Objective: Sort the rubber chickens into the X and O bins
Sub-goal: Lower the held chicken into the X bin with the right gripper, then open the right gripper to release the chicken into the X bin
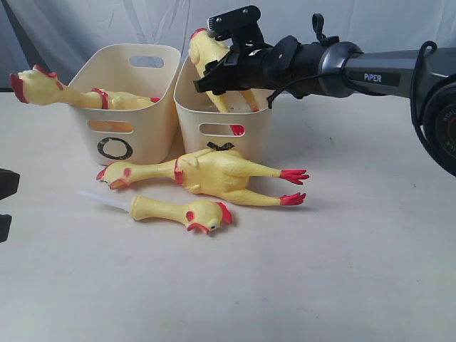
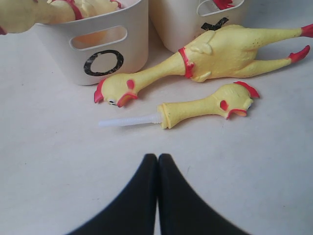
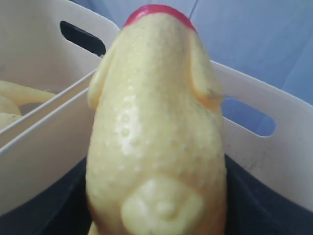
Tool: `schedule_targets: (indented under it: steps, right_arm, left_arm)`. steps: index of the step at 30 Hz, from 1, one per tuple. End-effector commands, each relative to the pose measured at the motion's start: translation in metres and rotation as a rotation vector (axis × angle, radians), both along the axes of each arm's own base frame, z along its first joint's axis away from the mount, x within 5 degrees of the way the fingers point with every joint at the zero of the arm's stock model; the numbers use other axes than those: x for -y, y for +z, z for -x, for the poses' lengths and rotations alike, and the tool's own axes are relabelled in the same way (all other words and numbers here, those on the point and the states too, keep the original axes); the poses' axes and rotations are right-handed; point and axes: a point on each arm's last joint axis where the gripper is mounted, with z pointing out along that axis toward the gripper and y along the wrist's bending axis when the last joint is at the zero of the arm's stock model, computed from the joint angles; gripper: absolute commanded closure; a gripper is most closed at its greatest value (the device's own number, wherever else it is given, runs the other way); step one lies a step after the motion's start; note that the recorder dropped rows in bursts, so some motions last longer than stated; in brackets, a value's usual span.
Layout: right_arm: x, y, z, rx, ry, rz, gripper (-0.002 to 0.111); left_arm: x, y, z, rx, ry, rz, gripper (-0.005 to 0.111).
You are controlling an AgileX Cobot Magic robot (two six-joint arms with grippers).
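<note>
My right gripper should open: the chicken's red feet [image 1: 237,130] hang inside the X bin's rim, so the chicken would stay in there.
My right gripper [image 1: 226,68] is shut on a large rubber chicken [image 1: 205,51], held head-up over the X bin [image 1: 191,122]. In the right wrist view its body [image 3: 156,122] fills the frame between dark fingers [image 3: 254,205], above the bin's wall [image 3: 274,161]. The black X [image 2: 215,23] is partly hidden. Another large chicken [image 1: 50,89] lies in the O bin [image 1: 153,117], head hanging out to the left. A third large chicken [image 1: 214,174] and the small slim one [image 1: 178,211] lie on the table before the bins. My left gripper [image 2: 157,159] is shut and empty, short of the small chicken [image 2: 205,105].
The two bins stand side by side on a white table [image 1: 320,285] with a pale curtain behind. A thin white tube [image 2: 127,120] sticks out of the small chicken's tail end. The right arm [image 1: 370,71] reaches in from the right, above the table.
</note>
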Motion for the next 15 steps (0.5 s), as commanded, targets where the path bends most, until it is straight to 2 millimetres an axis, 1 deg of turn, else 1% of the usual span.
schedule_targets:
  steps: [1, 4, 8, 9, 15]
  right_arm:
    - [0.0028, 0.0075, -0.002, 0.03, -0.017, -0.006, 0.07]
    - [0.0028, 0.0075, -0.002, 0.03, -0.017, -0.006, 0.068]
    - [0.0028, 0.0075, -0.002, 0.03, -0.017, -0.006, 0.049]
    - [0.0028, 0.0076, -0.002, 0.028, -0.021, -0.013, 0.046]
    - [0.002, 0.0066, -0.0012, 0.012, -0.014, -0.019, 0.046]
  left_arm:
    - [0.0001, 0.0, 0.0018, 0.004, 0.004, 0.015, 0.107]
    - [0.0, -0.0001, 0.0017, 0.004, 0.004, 0.013, 0.107]
    - [0.0, -0.0001, 0.0017, 0.004, 0.004, 0.013, 0.107]
    - [0.0, -0.0001, 0.0017, 0.004, 0.004, 0.013, 0.107]
    - [0.0, -0.0003, 0.002, 0.0, 0.003, 0.012, 0.107]
